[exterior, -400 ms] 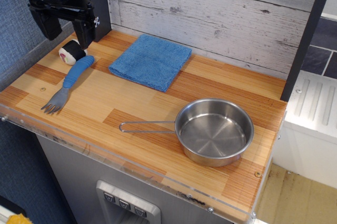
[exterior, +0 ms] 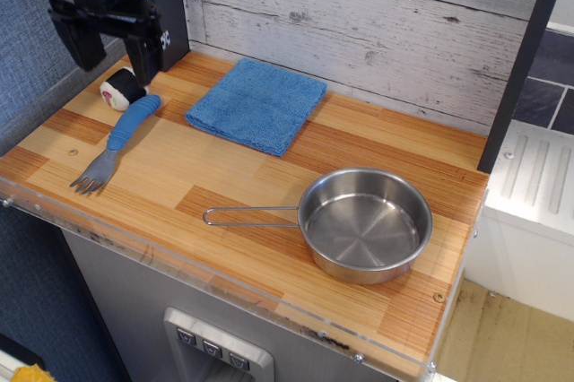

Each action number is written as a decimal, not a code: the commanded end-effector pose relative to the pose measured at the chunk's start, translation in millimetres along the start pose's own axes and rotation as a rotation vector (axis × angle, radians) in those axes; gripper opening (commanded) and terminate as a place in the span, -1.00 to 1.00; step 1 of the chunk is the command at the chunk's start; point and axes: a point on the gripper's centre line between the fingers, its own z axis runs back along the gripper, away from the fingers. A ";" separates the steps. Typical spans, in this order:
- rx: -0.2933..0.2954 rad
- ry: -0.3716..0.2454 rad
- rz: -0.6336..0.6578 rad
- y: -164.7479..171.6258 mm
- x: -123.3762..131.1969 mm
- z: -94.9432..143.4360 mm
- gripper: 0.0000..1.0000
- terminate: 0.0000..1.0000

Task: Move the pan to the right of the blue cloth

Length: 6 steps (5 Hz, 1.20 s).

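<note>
Next, my gripper grabs the pan's rim near the wire handle, to move the pan [exterior: 365, 224] beside the blue cloth [exterior: 257, 104].
The shiny steel pan [exterior: 365, 224] sits on the wooden tabletop at the front right, its thin wire handle [exterior: 249, 215] pointing left. The blue cloth [exterior: 257, 104] lies flat at the back middle, behind and to the left of the pan. My gripper [exterior: 114, 54] hangs at the back left corner, far from the pan, with its two black fingers spread apart and nothing between them.
A blue-handled metal fork [exterior: 115, 144] lies at the left, tines toward the front. A small white and dark roll-shaped object [exterior: 122, 89] sits under the gripper. A black post [exterior: 166, 5] stands behind the gripper. The table edge has a clear lip [exterior: 224, 288]. A dark post [exterior: 520, 68] bounds the right.
</note>
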 end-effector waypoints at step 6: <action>-0.094 -0.075 -0.576 -164.0 -0.7 -14.2 1.00 -1.00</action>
